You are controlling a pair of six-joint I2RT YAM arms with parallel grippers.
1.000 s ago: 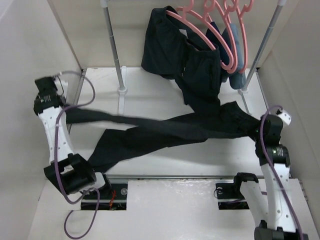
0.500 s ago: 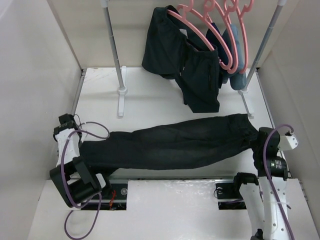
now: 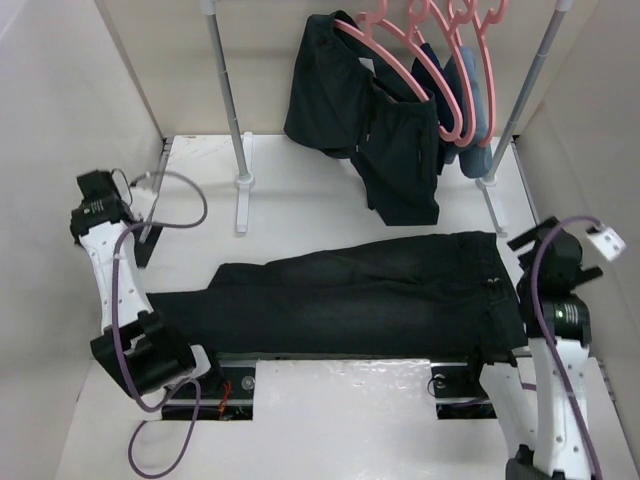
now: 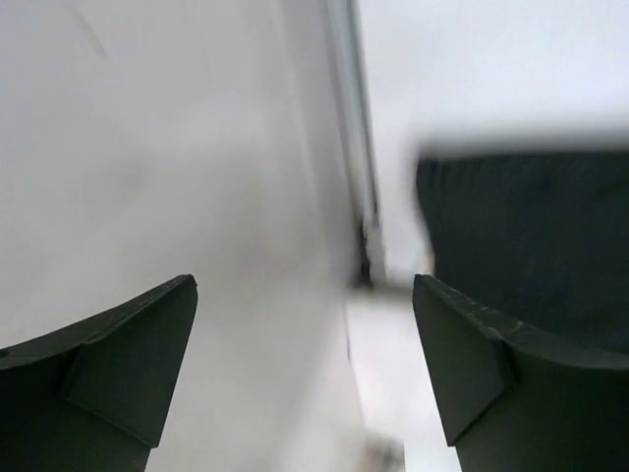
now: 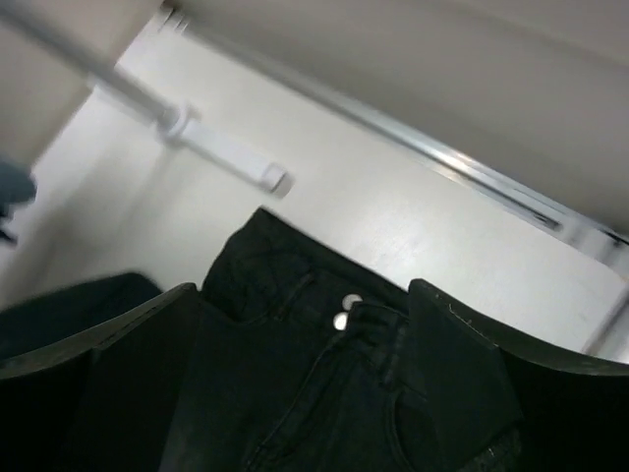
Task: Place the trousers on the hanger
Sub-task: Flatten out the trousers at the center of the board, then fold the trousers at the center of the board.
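Note:
My right gripper grabs the waistband of the long black trousers [image 3: 360,295] at its far corner [image 3: 488,241] next. Then it folds them lengthwise for the hanger.
The long black trousers [image 3: 360,295] lie flat along the table's near edge, waist to the right and leg ends to the left. My left gripper [image 3: 100,205] is up by the left wall, away from the leg ends. In the left wrist view it [image 4: 305,364] is open and empty, with a trouser leg end [image 4: 531,236] off to the right. My right gripper [image 3: 550,262] hovers above the waist end. The right wrist view shows it [image 5: 305,374] open over the waistband and its two metal buttons [image 5: 342,310]. Pink hangers [image 3: 470,60] hang on the rail at the back.
A shorter black garment [image 3: 370,130] hangs from the front pink hanger, with navy and light-blue garments [image 3: 478,100] behind it. The rack's left pole and foot [image 3: 241,190] and right pole [image 3: 520,100] stand on the table. White walls close in both sides.
Both grippers opened and let go of the trousers, which now lie flat with the legs together. The left arm swung down and back toward the wall; the right gripper lifted off the waist.

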